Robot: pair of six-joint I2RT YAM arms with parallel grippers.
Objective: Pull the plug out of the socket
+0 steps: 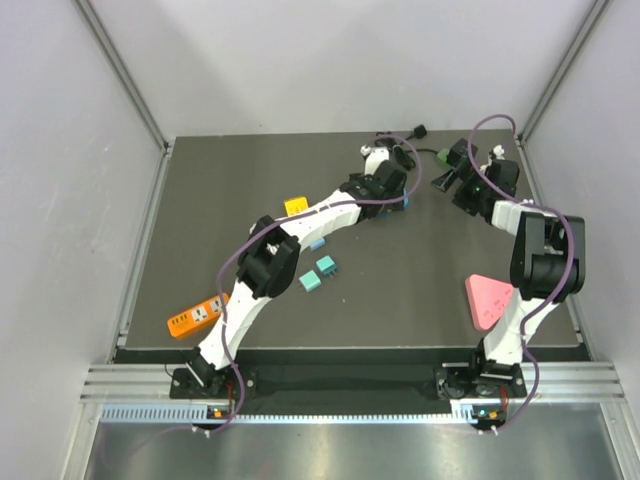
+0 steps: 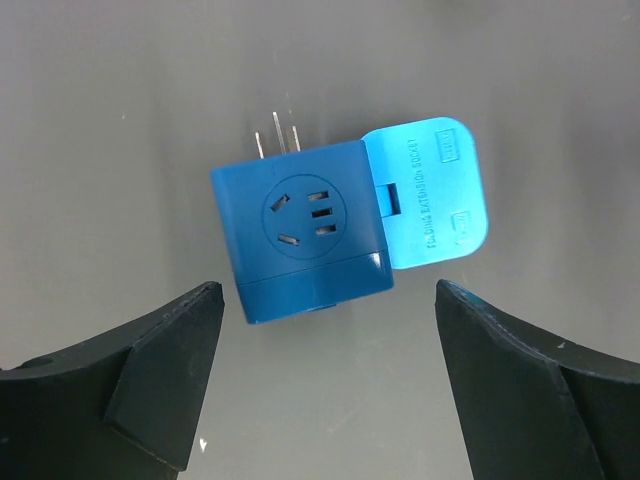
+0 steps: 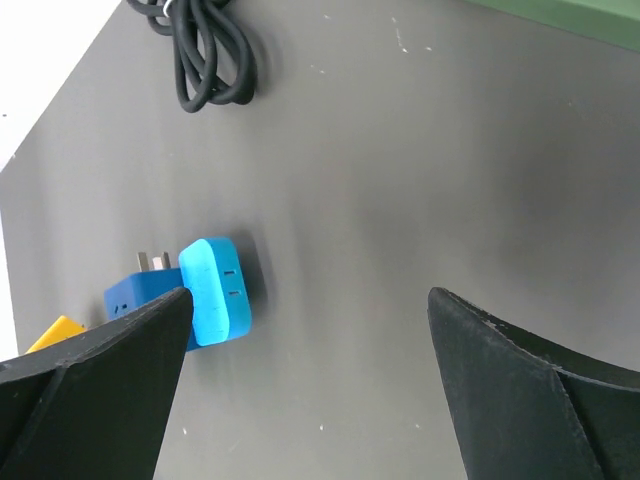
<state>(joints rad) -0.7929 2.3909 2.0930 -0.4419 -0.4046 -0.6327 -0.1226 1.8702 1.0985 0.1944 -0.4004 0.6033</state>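
Note:
The robot's left gripper will next grab the dark blue plug adapter (image 2: 300,235) across its opposite sides, so the light blue piece (image 2: 430,195) stays free for the right gripper to pull off.
A dark blue plug adapter (image 2: 300,235) with bare prongs lies on the grey mat, joined to a light blue folding socket piece (image 2: 430,195). It is not plugged into anything. My left gripper (image 2: 328,290) is open, just above and short of it, with nothing between the fingers; in the top view the gripper (image 1: 393,180) hangs at the far middle. My right gripper (image 3: 310,295) is open and empty, and the adapter (image 3: 215,290) lies by its left finger. Of the green socket strip only an edge (image 3: 570,15) shows, at the top right of the right wrist view.
A coiled black cable (image 3: 205,60) lies at the mat's far edge. An orange power strip (image 1: 197,316), a yellow adapter (image 1: 295,206), two teal cubes (image 1: 310,282) and a pink triangular piece (image 1: 488,298) lie on the mat. Walls enclose three sides.

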